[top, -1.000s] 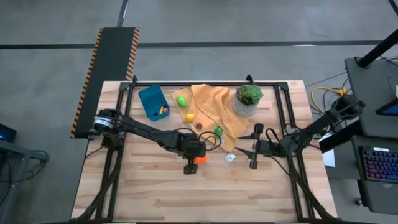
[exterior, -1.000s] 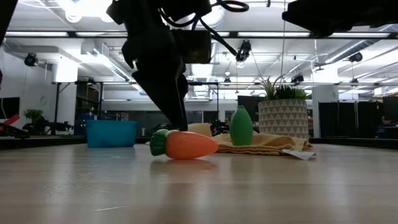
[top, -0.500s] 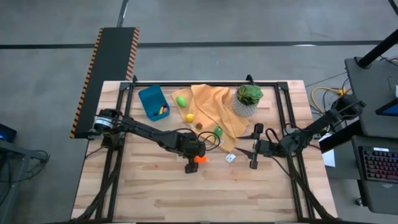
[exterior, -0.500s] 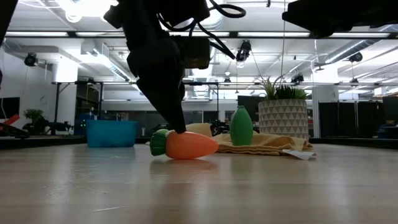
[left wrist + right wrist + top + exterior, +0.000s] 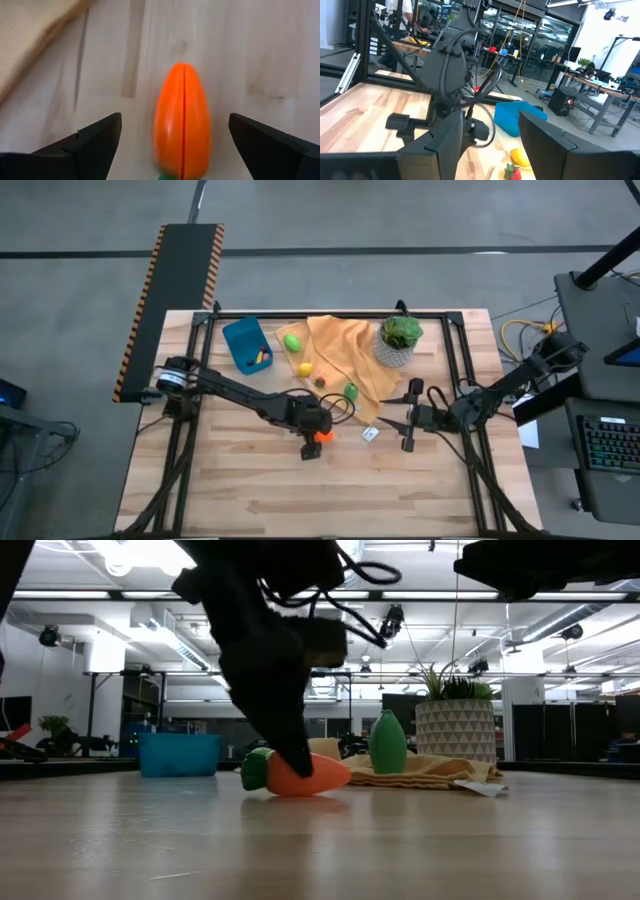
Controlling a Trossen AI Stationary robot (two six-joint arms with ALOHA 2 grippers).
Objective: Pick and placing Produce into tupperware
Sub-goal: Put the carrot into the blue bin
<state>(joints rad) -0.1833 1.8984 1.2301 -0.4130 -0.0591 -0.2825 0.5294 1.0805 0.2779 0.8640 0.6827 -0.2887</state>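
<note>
My left gripper grabs the orange carrot by its thick orange body (image 5: 323,436) next, to place the carrot into the blue tupperware (image 5: 246,345).
An orange toy carrot (image 5: 182,125) with a green top lies on its side on the wooden table, near the middle (image 5: 322,436). My left gripper (image 5: 175,120) is open and slants down over it. Its two fingers stand on either side of the carrot with a gap on each side, one finger (image 5: 290,745) in front of the carrot (image 5: 310,774) in the low view. The blue tupperware (image 5: 246,345) sits at the far left with a yellow piece inside. My right gripper (image 5: 410,422) hangs open and level at the right, holding nothing.
An orange-yellow cloth (image 5: 345,360) lies at the far middle with a green piece (image 5: 351,391), a yellow piece (image 5: 304,369) and a light green piece (image 5: 291,341) on or beside it. A potted plant (image 5: 398,340) stands at the far right. A small white tag (image 5: 371,434) lies near the carrot.
My left gripper has sunk toward the carrot, still open, so its fingers now stand lower beside it. The carrot has stayed where it was.
</note>
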